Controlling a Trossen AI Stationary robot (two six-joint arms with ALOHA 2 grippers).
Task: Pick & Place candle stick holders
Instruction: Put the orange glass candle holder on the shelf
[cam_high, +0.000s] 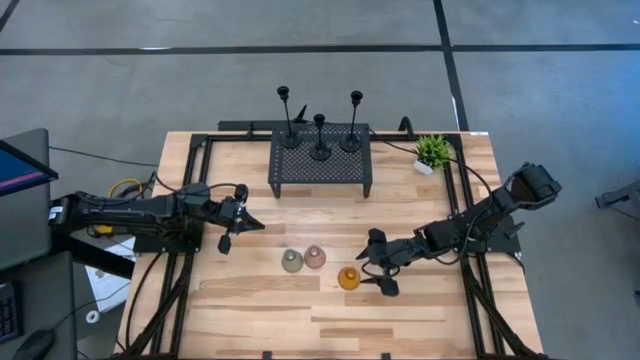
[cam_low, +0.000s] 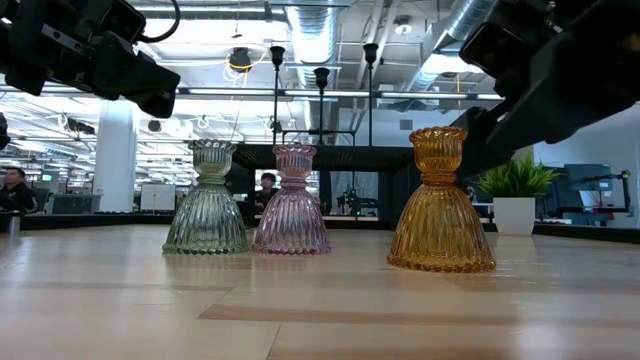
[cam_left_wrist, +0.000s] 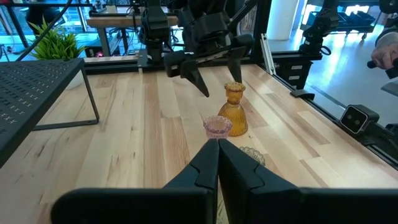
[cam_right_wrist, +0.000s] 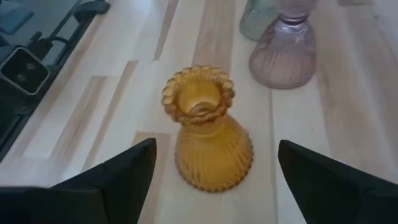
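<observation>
The robot will set the amber holder on the black rack. For that, the right gripper will next grab the holder by its narrow neck below the scalloped cup (cam_right_wrist: 205, 126).
The amber holder (cam_high: 348, 278) stands upright on its wide base on the table, right of the pink holder (cam_high: 315, 257) and the green holder (cam_high: 291, 261). My right gripper (cam_high: 380, 269) is open just right of the amber holder (cam_right_wrist: 209, 137), both fingers pointing toward it, touching nothing. My left gripper (cam_high: 240, 222) is shut and empty, left of the green holder. Three black thin-stemmed holders (cam_high: 319, 140) stand on the black rack (cam_high: 320, 162).
The black perforated rack stands at the table's far middle. A small green potted plant (cam_high: 432, 152) stands to its right. Black frame rails (cam_high: 468, 250) run along the table's left and right sides. Bare wood lies toward the near edge (cam_high: 330, 335).
</observation>
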